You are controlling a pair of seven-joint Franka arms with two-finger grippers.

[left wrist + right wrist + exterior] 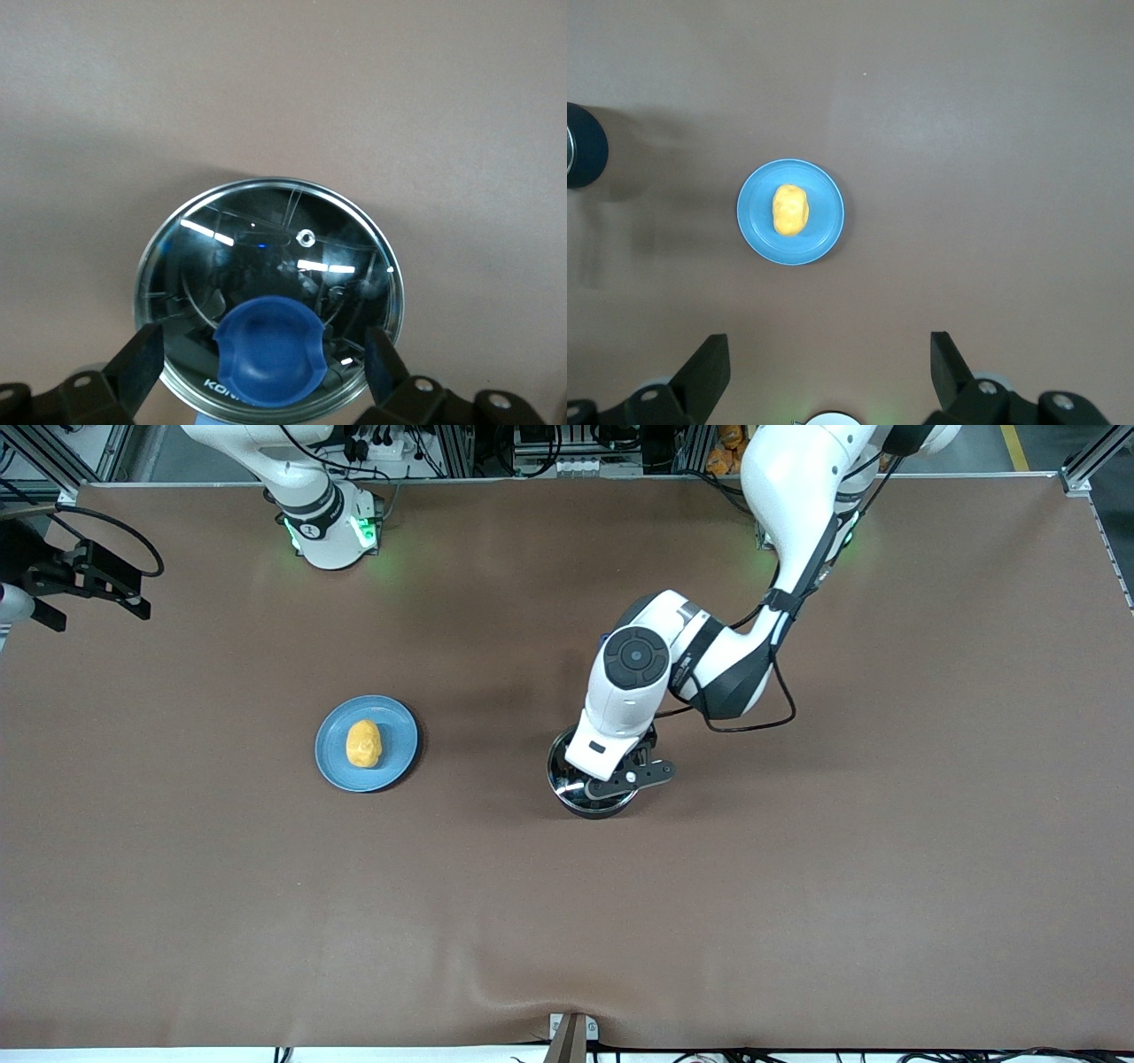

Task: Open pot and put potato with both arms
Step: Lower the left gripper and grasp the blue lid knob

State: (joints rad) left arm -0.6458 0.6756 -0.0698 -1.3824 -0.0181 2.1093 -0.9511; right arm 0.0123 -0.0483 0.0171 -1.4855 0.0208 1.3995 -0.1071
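Note:
The left gripper isn't ready to close yet: its fingers are above the blue knob (266, 350) on the glass lid (266, 248), one on each side. It should go lower first, then close on the knob.
The black pot (604, 808) stands mid-table, closed by its glass lid (266, 248) with a blue knob (266, 350). Its handle is mostly hidden under the left arm. My left gripper (263, 363) is low over the lid, open, with one finger on each side of the knob and not touching it; it also shows in the front view (611, 786). The yellow-orange potato (364, 743) lies on a light-blue plate (396, 731) toward the right arm's end. My right gripper (830, 363) is open and empty, high above the table, looking down on the potato (790, 211).
Brown mat covers the whole table. In the right wrist view the plate (824, 232) is central and the pot (580, 146) sits at the edge. The right arm's base (330, 531) stands at the table's back edge.

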